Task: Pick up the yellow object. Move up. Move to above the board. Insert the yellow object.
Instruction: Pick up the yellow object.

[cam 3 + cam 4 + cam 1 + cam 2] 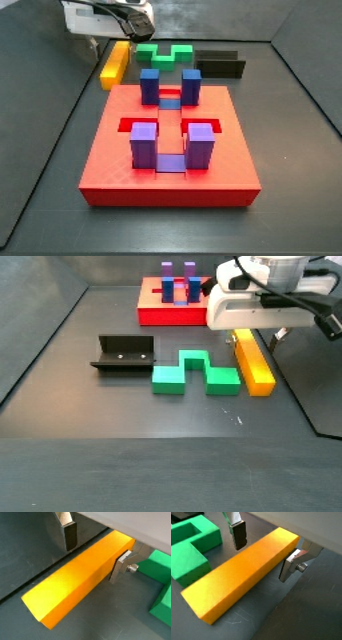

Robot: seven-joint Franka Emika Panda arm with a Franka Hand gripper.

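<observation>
I will grab the yellow object by its long sides with my gripper next, to insert it into the board.
The yellow object [73, 582] is a long yellow-orange bar lying flat on the dark floor, seen in both wrist views [238, 582] and both side views [115, 62] [254, 364]. My gripper [93, 561] [262, 558] is open and low over the bar's middle, with one finger on each long side. One finger [119, 568] is close against the bar's side and the other finger [238, 537] stands apart from it. The gripper also shows in the side views [118, 42] [254, 334]. The red board [107, 165] [167, 314] carries blue and purple upright blocks.
A green notched block [191, 547] [160, 567] lies right beside the bar [167, 52] [198, 374]. A black fixture [127, 354] [221, 65] stands beyond the green block. Dark walls enclose the floor.
</observation>
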